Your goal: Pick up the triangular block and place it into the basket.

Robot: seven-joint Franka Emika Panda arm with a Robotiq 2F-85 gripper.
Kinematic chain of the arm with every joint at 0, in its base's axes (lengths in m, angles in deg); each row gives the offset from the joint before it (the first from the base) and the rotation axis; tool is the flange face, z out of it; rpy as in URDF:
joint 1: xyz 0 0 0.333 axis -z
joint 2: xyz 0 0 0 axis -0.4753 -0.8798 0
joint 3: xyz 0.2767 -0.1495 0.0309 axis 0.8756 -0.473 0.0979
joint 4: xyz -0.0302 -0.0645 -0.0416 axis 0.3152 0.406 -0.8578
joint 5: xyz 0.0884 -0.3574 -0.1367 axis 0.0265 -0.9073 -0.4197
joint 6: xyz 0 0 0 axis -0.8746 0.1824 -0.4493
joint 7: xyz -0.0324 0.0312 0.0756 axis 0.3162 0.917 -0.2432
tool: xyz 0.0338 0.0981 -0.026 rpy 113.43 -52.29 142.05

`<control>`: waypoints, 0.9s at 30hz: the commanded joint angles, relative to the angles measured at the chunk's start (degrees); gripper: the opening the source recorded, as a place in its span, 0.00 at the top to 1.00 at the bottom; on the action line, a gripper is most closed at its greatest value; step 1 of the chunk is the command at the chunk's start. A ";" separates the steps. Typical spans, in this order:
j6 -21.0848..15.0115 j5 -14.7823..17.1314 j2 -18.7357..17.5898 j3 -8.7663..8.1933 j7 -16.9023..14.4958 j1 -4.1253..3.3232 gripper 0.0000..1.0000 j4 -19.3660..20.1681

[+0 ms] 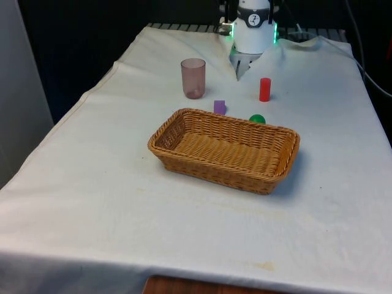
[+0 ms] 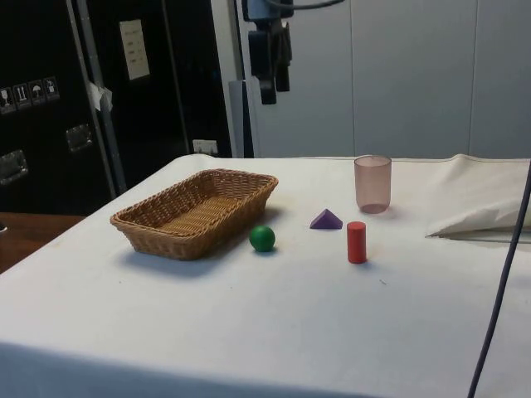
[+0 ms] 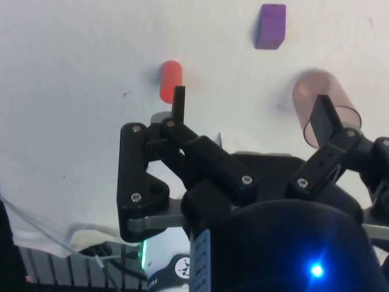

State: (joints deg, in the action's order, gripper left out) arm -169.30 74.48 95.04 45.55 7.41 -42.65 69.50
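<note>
The purple triangular block needs to go into the wicker basket, so my gripper will next take hold of the block by its opposite long sides.
The triangular block is a small purple wedge (image 1: pixel 219 107) (image 2: pixel 326 220) (image 3: pixel 270 25) lying on the white cloth just behind the wicker basket (image 1: pixel 208 171) (image 2: pixel 178 240), which has nothing in it. My gripper (image 2: pixel 275 94) (image 3: pixel 250 112) hangs high above the table, over the area behind the basket and well clear of the block. Its two black fingers (image 3: pixel 178 103) stand wide apart and hold nothing.
A green ball (image 1: pixel 257 119) (image 2: pixel 262 238) lies against the basket's far side. A red cylinder (image 1: pixel 264 89) (image 2: pixel 357 242) (image 3: pixel 171 81) stands upright near the block, and a translucent pink cup (image 1: pixel 193 78) (image 2: pixel 372 183) (image 3: pixel 322 103) stands close by. Bunched cloth (image 2: pixel 473 220) lies toward the robot's end.
</note>
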 commanded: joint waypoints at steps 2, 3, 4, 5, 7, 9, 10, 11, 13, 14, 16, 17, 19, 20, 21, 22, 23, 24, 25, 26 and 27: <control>-2.18 -0.97 0.52 0.17 0.52 0.11 0.00 1.89; -3.09 -1.20 0.63 0.23 0.40 0.06 0.00 2.86; -3.67 -1.32 0.63 0.23 0.34 0.11 0.00 3.44; -4.24 -1.38 0.63 0.17 0.29 0.11 0.00 3.95; -3.67 -0.80 0.40 0.06 -0.11 0.00 0.00 3.72; -5.96 -1.60 0.46 0.11 0.06 0.11 0.00 5.39; -6.53 -1.60 0.34 0.06 0.00 0.11 0.00 5.90; -7.05 -1.60 0.23 0.00 -0.06 0.11 0.00 6.30; -8.88 -1.55 -0.29 -0.17 -0.52 0.11 0.00 7.62; -9.40 -1.49 -0.46 -0.29 -0.69 0.17 0.00 7.96; -9.11 -1.15 -0.52 -0.29 -0.80 0.06 0.00 8.02; -10.60 -1.43 -0.92 -0.46 -1.03 0.17 0.00 8.71; -12.26 -1.32 -1.66 -0.74 -1.55 0.23 0.00 9.63; -12.83 -1.32 -1.95 -0.86 -1.72 0.23 0.00 9.97; -13.35 -1.26 -2.23 -0.97 -1.89 0.29 0.00 10.20; -13.81 -1.26 -2.46 -1.15 -2.06 0.29 0.00 10.49; -14.50 -1.26 -2.81 -1.32 -2.35 0.34 0.00 10.77; -13.58 -1.15 -2.75 -1.20 -2.06 0.23 0.00 10.49; -15.58 -1.20 -3.44 -1.72 -2.81 0.40 0.00 11.34; -15.58 -1.20 -3.44 -1.72 -2.81 0.40 0.00 11.34; -16.79 -1.09 -4.13 -2.23 -3.38 0.46 0.00 11.86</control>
State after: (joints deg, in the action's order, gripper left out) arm -185.28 73.34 90.92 43.37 4.26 -42.36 81.08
